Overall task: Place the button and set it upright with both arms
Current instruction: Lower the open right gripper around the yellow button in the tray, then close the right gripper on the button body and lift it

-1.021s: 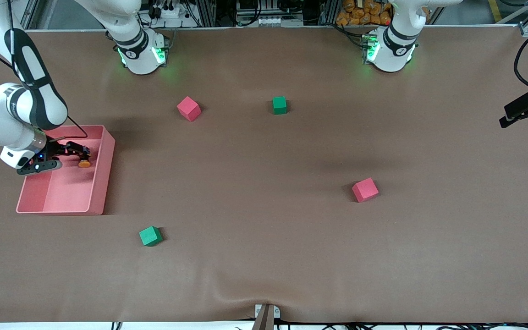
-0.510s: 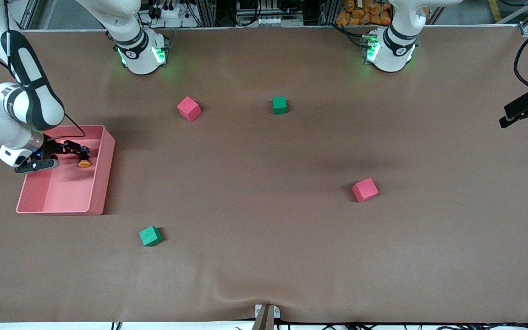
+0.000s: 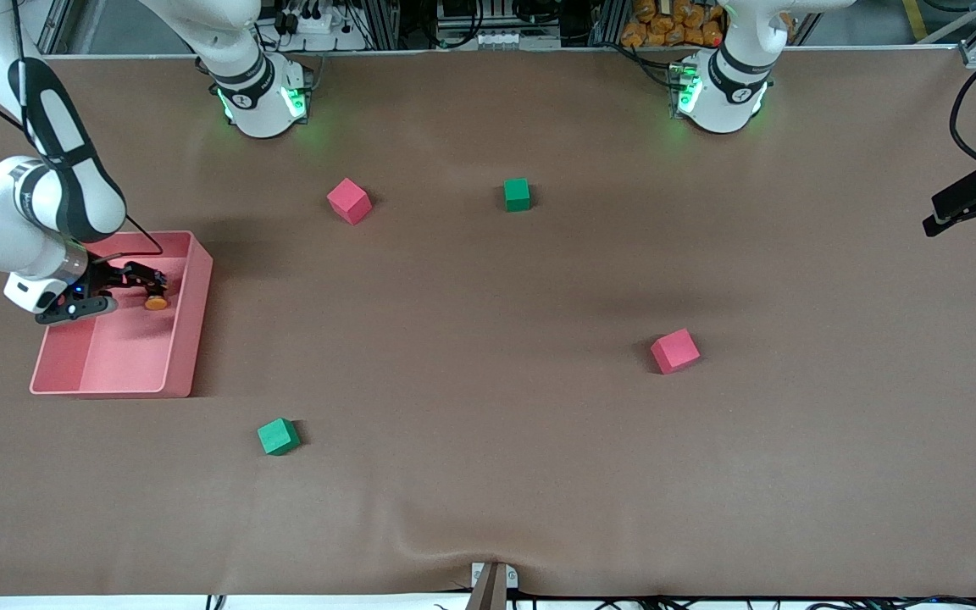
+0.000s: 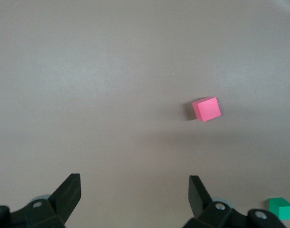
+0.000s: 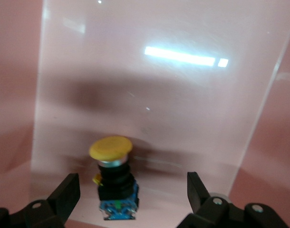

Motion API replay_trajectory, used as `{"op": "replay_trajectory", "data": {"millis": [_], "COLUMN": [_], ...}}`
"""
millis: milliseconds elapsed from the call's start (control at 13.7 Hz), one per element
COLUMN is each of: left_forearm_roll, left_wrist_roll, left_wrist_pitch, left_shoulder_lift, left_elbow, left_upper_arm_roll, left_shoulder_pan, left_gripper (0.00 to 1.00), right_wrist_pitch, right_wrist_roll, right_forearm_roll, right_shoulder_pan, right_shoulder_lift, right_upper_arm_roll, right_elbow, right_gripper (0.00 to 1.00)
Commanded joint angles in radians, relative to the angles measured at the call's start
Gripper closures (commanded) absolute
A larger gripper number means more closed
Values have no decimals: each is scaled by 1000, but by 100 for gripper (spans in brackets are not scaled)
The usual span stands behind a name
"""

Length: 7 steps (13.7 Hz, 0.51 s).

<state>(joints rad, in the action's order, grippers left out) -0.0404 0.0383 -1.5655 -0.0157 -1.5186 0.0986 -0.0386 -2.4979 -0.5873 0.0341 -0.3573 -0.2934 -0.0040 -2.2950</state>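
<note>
The button's orange cap (image 5: 111, 148) has to stay free to be set upright, so my right gripper needs to grab the button by its black body (image 5: 117, 182) next.
The button (image 5: 114, 180) has an orange cap (image 3: 156, 302), a black body and a bluish end. It lies in the pink bin (image 3: 187, 339) at the right arm's end of the table. My right gripper (image 3: 136, 292) is down in the bin and open. Its fingers (image 5: 64, 192) stand on either side of the button's body without touching it, with the bluish end toward the wrist. My left gripper (image 4: 133, 183) is open and empty, high over the bare table. It shows at the right edge of the front view.
Two pink cubes (image 3: 348, 201) (image 3: 674, 351) and two green cubes (image 3: 516, 194) (image 3: 278, 436) lie scattered on the brown table. My black left gripper with a cable (image 3: 975, 203) juts in at the left arm's end. The bin's walls (image 5: 278, 118) stand close around the right gripper.
The right arm's wrist swayed slightly toward the table's end and came back. Its gripper stays open around the button. The button and the cubes have not moved.
</note>
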Motion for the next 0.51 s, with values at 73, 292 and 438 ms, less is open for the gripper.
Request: {"op": "replay_trajectory", "data": {"millis": [73,292,438], "left_forearm_roll": [-18,-18,-18], "left_wrist_roll": [28,28,28], "left_wrist_pitch": [16,16,16], "left_shoulder_lift": [-4,-4,-4], "left_elbow": [17,17,17], "left_upper_arm_roll": [1,1,3], "left_shoulder_pan": [8,8,8], "left_gripper": [0,0,0], "right_wrist_pitch": [-41,-44,-35], "right_wrist_roll": [-40,-40,-40], "right_forearm_roll": [10,10,10], "right_shoulder_pan": [14,20,20], "right_shoulder_lift": [-23,-43,-40], "right_upper_arm_roll": [-2,-4,-4], "right_elbow": [3,8,3], "right_gripper": [0,0,0]}}
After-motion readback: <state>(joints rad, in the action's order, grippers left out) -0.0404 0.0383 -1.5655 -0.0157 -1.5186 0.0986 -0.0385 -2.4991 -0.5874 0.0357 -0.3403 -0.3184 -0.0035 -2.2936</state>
